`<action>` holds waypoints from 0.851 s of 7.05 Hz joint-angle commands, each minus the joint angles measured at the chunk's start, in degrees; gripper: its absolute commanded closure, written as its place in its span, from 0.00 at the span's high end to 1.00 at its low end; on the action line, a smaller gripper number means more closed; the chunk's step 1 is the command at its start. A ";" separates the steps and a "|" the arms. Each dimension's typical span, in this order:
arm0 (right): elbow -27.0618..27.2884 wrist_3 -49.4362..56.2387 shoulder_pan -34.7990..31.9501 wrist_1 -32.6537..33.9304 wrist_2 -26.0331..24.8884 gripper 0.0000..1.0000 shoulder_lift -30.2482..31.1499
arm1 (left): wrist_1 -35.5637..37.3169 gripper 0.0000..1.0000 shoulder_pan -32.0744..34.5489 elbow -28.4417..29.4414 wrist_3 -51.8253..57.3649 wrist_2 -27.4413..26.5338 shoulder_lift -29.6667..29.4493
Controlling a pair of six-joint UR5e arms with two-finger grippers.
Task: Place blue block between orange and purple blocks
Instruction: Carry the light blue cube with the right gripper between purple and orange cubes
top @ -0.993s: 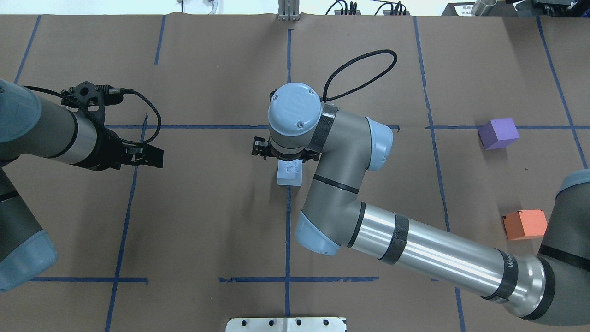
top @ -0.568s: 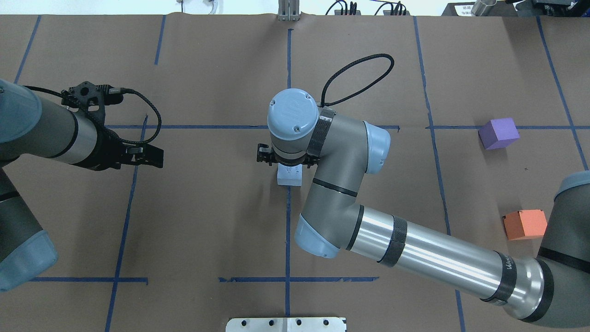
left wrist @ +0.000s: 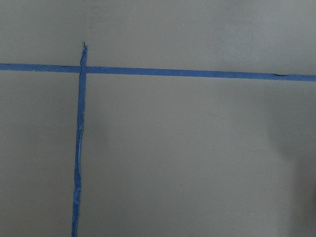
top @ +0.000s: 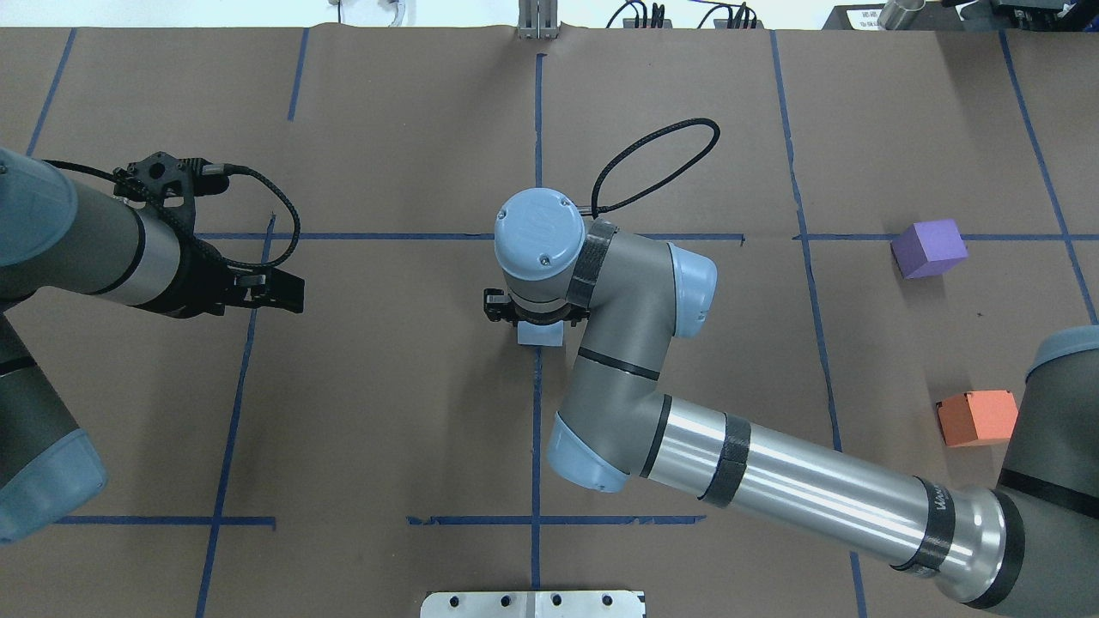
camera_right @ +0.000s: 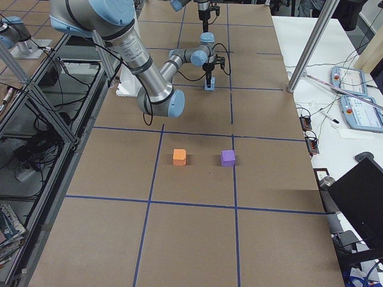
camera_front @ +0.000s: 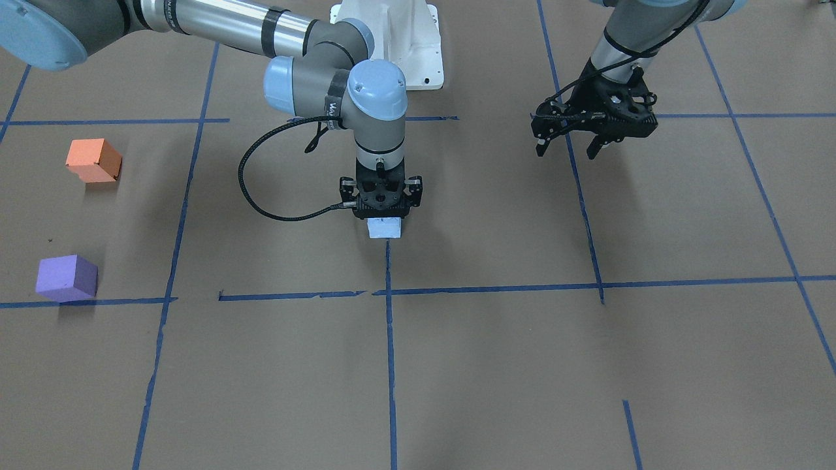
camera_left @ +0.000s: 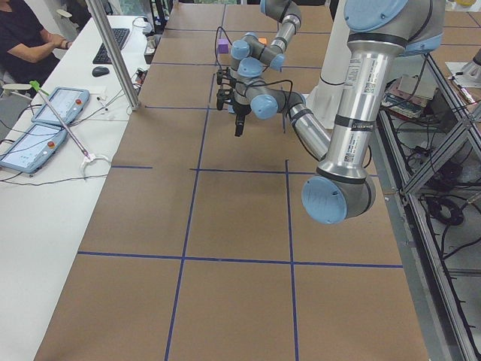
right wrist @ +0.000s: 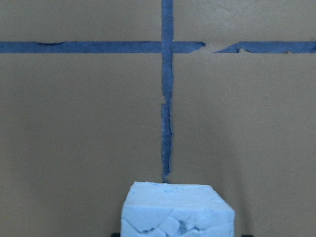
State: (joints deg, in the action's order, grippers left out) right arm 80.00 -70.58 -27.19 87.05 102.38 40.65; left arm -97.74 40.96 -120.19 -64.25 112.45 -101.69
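Note:
My right gripper grabs the light blue block by its opposite sides next, to set it between the orange and purple blocks.
The pale blue block point(camera_front: 384, 228) sits on the brown table at the centre, on a blue tape line. My right gripper point(camera_front: 384, 219) points straight down over it, jaws open on either side of its top. In the right wrist view the block point(right wrist: 177, 210) fills the bottom centre. In the overhead view the wrist hides most of the block point(top: 541, 336). The orange block point(top: 977, 417) and purple block point(top: 928, 247) lie far to my right, a gap between them. My left gripper point(camera_front: 565, 151) hovers open and empty above the table on my left.
Blue tape lines point(top: 537, 429) grid the brown paper table. A white mounting plate point(camera_front: 392, 39) sits at the robot's base. The right arm's forearm point(top: 798, 489) stretches low across the table's right half. A black cable point(camera_front: 261, 189) loops beside the right wrist.
My right gripper has come down over the blue block, covering more of it in the overhead view. The block and the left arm have not moved.

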 commanded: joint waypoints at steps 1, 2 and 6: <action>-0.10 0.18 -0.31 -3.60 -1.38 0.22 0.22 | 0.00 1.00 0.00 -0.04 0.00 0.14 0.00; 0.24 1.13 -2.14 -4.94 0.17 0.08 0.31 | 0.00 1.00 0.00 -0.22 0.00 0.14 0.00; 22.79 3.59 -11.64 0.02 7.39 0.07 20.67 | 0.00 1.00 0.00 -0.31 -0.53 -0.04 -0.09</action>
State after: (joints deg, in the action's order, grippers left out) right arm 96.37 -67.91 -36.68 84.13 108.66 55.67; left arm -97.70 40.96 -120.44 -64.54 112.42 -101.75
